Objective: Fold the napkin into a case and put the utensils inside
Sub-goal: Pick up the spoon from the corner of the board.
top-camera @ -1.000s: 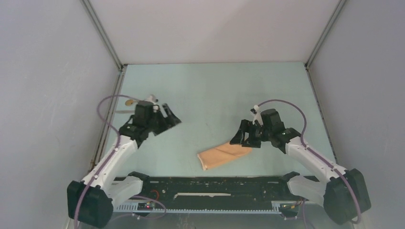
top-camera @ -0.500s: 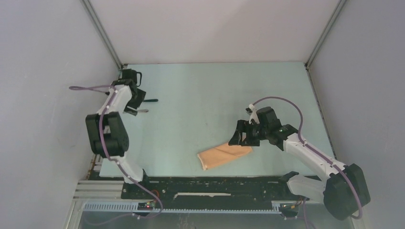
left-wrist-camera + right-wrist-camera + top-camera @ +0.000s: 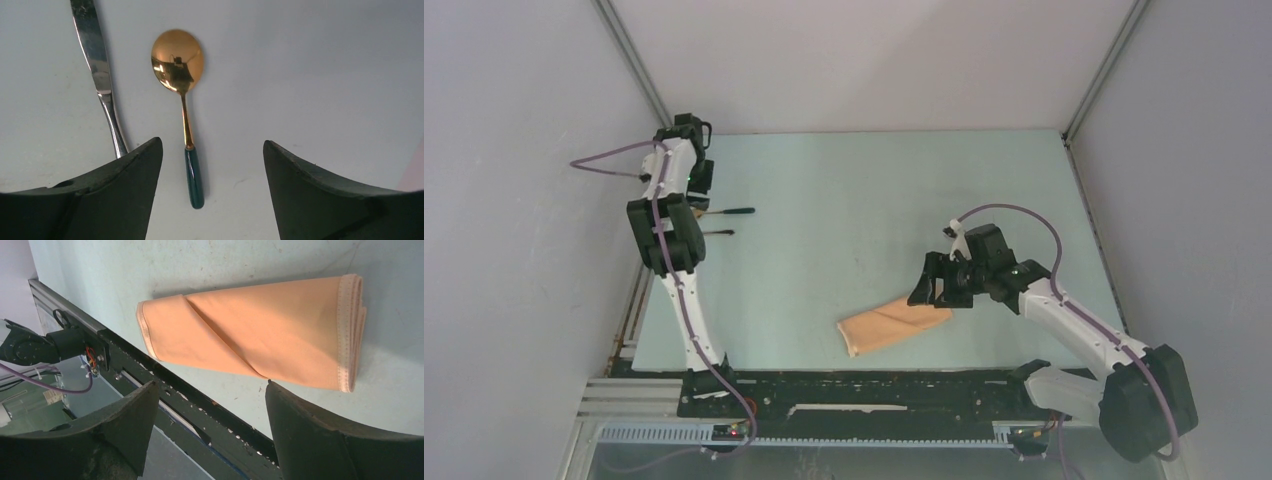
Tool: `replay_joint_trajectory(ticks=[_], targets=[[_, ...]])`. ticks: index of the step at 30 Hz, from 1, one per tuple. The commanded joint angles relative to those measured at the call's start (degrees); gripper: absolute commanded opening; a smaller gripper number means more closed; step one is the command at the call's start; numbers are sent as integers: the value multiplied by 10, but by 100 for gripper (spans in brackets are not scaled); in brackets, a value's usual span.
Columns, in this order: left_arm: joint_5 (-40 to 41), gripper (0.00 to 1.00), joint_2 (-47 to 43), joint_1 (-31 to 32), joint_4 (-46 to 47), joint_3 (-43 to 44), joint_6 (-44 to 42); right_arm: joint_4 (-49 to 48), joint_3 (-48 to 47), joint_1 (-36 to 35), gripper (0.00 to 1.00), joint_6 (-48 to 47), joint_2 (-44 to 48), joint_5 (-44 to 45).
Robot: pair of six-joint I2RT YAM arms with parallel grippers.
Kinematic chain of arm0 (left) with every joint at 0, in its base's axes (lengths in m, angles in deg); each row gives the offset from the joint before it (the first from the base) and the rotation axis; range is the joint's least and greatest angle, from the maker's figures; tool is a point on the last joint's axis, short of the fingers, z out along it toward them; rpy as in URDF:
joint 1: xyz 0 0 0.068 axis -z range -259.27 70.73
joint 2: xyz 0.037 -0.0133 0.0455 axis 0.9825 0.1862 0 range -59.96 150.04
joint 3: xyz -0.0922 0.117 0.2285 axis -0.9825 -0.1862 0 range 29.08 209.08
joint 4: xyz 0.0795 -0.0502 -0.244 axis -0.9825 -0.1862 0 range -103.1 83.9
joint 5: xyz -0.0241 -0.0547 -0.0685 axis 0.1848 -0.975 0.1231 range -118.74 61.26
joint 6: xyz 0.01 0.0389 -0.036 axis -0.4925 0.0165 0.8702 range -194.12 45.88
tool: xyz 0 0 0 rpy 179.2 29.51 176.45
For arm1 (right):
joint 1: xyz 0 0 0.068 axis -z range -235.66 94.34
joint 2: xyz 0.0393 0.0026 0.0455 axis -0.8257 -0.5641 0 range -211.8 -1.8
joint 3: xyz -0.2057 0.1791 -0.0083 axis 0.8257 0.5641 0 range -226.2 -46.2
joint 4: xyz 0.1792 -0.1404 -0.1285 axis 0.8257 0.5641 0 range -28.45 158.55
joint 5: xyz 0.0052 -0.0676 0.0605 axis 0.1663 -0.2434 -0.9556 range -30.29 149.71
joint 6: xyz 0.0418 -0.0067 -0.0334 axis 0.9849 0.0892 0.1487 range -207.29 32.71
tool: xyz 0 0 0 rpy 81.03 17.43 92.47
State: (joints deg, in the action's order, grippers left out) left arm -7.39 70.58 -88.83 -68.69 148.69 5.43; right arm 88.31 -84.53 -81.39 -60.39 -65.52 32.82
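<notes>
Next, my left gripper grabs the spoon (image 3: 177, 60) by its slim gold neck (image 3: 186, 122), leaving the spoon's bowl free, to hand the spoon over to my right gripper.
The peach napkin lies folded into a rectangular case (image 3: 889, 325) near the table's front edge, with its layered open edge (image 3: 350, 330) towards my right gripper. My right gripper (image 3: 932, 285) hangs open and empty just above the case's (image 3: 250, 332) right end. At the far left lie the utensils: a spoon (image 3: 177, 60) with a gold bowl and dark green handle (image 3: 736, 211), and a silvery knife (image 3: 97, 65) beside it (image 3: 716, 232). My left gripper (image 3: 212, 142) is open above them. The spoon's handle lies between its jaws, untouched.
A black rail (image 3: 854, 385) runs along the table's near edge, close under the case (image 3: 165, 380). The grey left wall (image 3: 544, 200) and a metal corner post (image 3: 639, 80) stand right beside the stretched left arm.
The left arm has swung from the middle left of the table out to the back left, over the utensils. The right arm has barely moved. The case lies where it was.
</notes>
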Motion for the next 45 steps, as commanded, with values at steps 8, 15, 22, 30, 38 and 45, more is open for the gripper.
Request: replay_joint_trajectory(ticks=[8, 15, 22, 30, 38, 45], targets=[[-40, 69, 50, -34, -47, -14, 74, 20, -23, 37, 86, -19, 34, -8], [-47, 50, 78, -38, -29, 11, 70, 27, -25, 45, 85, -16, 48, -10], [-62, 21, 81, -46, 11, -2, 58, 34, -32, 45, 86, -16, 53, -4], [-112, 0, 36, -47, 120, -52, -41, 45, -39, 40, 86, -26, 56, 17], [-337, 0, -109, -8, 336, -220, -204, 44, -57, 35, 95, -37, 47, 41], [-661, 0, -247, 134, 697, -411, -197, -11, -68, 72, 100, 21, 68, 25]])
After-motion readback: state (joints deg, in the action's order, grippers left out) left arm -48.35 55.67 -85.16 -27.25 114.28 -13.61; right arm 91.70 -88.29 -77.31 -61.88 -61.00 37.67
